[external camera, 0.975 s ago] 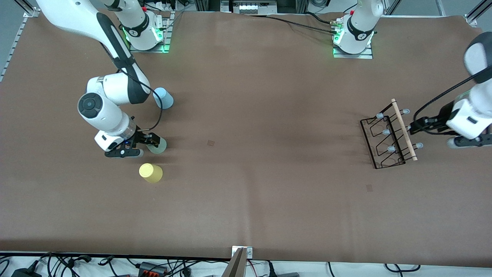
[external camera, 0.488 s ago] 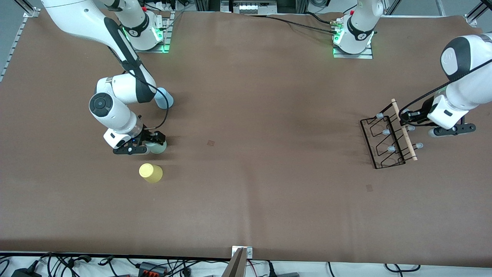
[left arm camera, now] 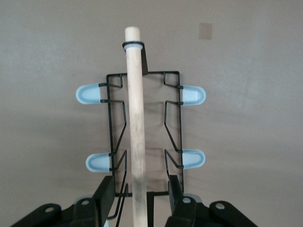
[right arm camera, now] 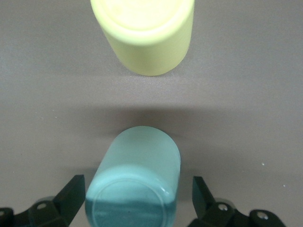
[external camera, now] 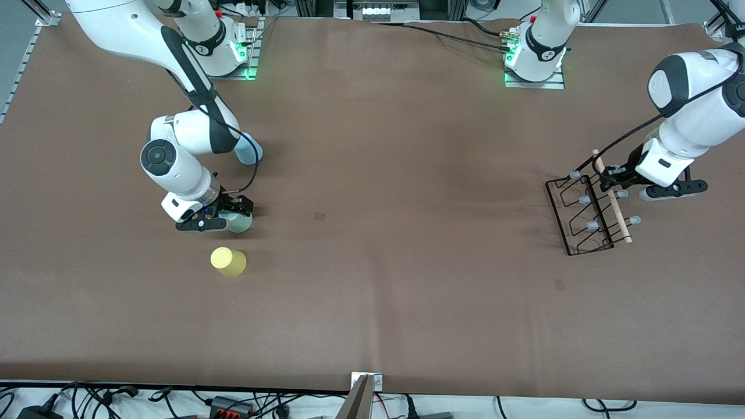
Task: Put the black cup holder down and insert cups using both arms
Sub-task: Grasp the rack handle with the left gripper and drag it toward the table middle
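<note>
The pale green cup is between my right gripper's fingers, so it should close.
The black cup holder (external camera: 582, 216) lies on the table at the left arm's end, its wooden rod handle (external camera: 617, 212) on top. My left gripper (external camera: 611, 177) is open and straddles one end of the rod (left arm camera: 136, 118), with a finger (left arm camera: 106, 196) on each side and gaps between. My right gripper (external camera: 233, 214) is open around the pale green cup (external camera: 240, 223), which fills the space between its fingers (right arm camera: 71, 196) in the right wrist view (right arm camera: 135, 175). The yellow cup (external camera: 228, 261) stands nearer the front camera. The light blue cup (external camera: 250, 149) stands farther away, partly hidden by the right arm.
The brown table (external camera: 407, 174) is bare between the cups and the holder. The yellow cup (right arm camera: 147, 33) stands a short way past the green one in the right wrist view. The holder's light blue-tipped pegs (left arm camera: 90, 93) stick out on both sides of the rod.
My right gripper has moved in on the pale green cup, which now sits between its fingers. My left gripper has moved from beside the holder to over the rod handle.
</note>
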Controlling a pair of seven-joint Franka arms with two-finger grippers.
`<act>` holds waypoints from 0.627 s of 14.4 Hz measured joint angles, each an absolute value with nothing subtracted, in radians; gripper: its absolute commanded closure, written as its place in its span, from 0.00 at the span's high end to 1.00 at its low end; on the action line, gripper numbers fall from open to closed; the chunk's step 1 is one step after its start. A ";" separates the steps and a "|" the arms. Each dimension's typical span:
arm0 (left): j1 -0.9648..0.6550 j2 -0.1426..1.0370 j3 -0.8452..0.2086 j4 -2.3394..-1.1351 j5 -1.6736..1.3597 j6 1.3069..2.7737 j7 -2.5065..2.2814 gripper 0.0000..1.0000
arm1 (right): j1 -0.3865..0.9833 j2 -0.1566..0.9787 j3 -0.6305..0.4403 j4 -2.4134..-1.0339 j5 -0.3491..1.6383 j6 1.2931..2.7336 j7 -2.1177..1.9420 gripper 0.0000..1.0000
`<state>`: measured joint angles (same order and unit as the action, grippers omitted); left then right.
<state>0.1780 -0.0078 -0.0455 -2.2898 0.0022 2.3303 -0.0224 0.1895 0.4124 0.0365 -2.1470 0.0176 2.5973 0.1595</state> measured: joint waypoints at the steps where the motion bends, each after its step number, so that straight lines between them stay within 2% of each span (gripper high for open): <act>1: 0.178 -0.008 -0.046 -2.303 0.002 2.351 -0.022 0.55 | 0.190 0.412 0.037 -2.147 0.018 2.597 0.160 1.00; 4: 0.178 -0.007 -0.048 -2.360 0.002 2.432 -0.022 0.51 | 0.190 0.412 0.037 -2.147 0.018 2.597 0.160 1.00; 5: 0.178 -0.007 -0.048 -2.376 0.002 2.459 -0.021 0.39 | 0.190 0.412 0.036 -2.148 0.018 2.597 0.160 1.00; 6: 0.178 -0.007 -0.049 -2.391 0.002 2.484 -0.016 0.29 | 0.190 0.412 0.037 -2.148 0.018 2.597 0.160 0.81; 8: 0.179 -0.007 -0.048 -2.410 0.002 2.505 -0.003 0.16 | 0.195 0.412 0.037 -2.149 0.018 2.597 0.160 0.31; 9: 0.180 -0.007 -0.048 -2.412 0.002 2.508 0.015 0.13 | 0.200 0.412 0.037 -2.149 0.018 2.597 0.160 0.15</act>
